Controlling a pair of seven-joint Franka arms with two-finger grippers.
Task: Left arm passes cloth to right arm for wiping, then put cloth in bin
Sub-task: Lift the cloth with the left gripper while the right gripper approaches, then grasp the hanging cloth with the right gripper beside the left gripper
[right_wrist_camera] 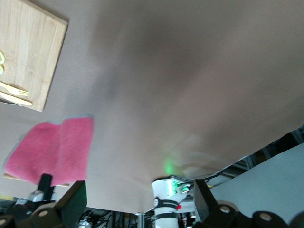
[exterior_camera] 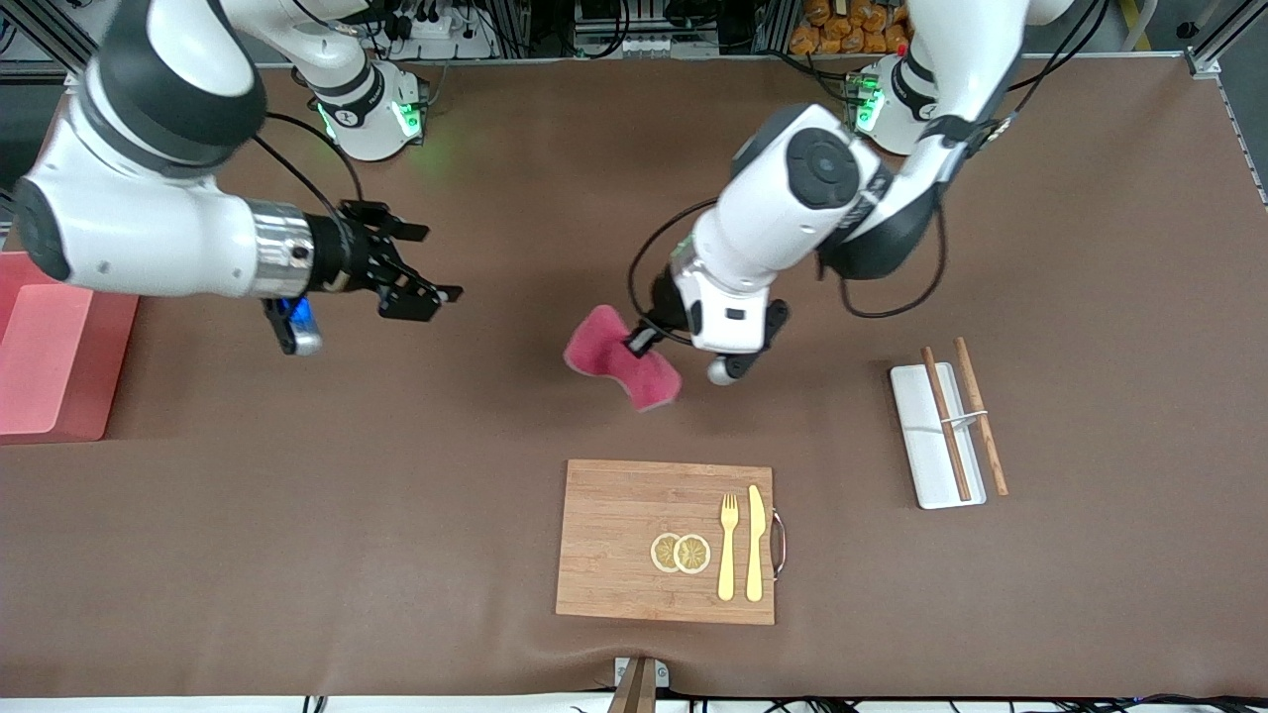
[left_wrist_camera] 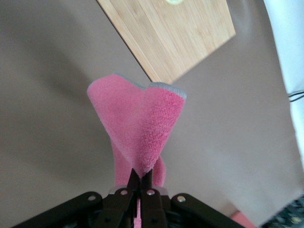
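The right gripper will next take the cloth by its free hanging side (exterior_camera: 607, 363) (right_wrist_camera: 61, 137), because the left gripper stays closed on one edge of the cloth.
The magenta cloth (exterior_camera: 619, 368) hangs over the middle of the brown table, pinched at one edge by my left gripper (exterior_camera: 637, 344), which is shut on it. In the left wrist view the cloth (left_wrist_camera: 137, 128) fans out from the shut fingertips of that gripper (left_wrist_camera: 141, 176). My right gripper (exterior_camera: 436, 263) stands open and empty above the table toward the right arm's end, a good gap from the cloth and pointing at it. In the right wrist view the cloth (right_wrist_camera: 52, 149) shows off to one side of the open right gripper (right_wrist_camera: 140, 202). The pink bin (exterior_camera: 50, 356) sits at the table's edge under the right arm.
A wooden cutting board (exterior_camera: 634, 540) lies nearer the front camera than the cloth, carrying a gold fork (exterior_camera: 728, 545), a gold knife (exterior_camera: 755, 543) and lemon slices (exterior_camera: 681, 553). A white tray (exterior_camera: 936, 436) with brown chopsticks (exterior_camera: 981, 416) lies toward the left arm's end.
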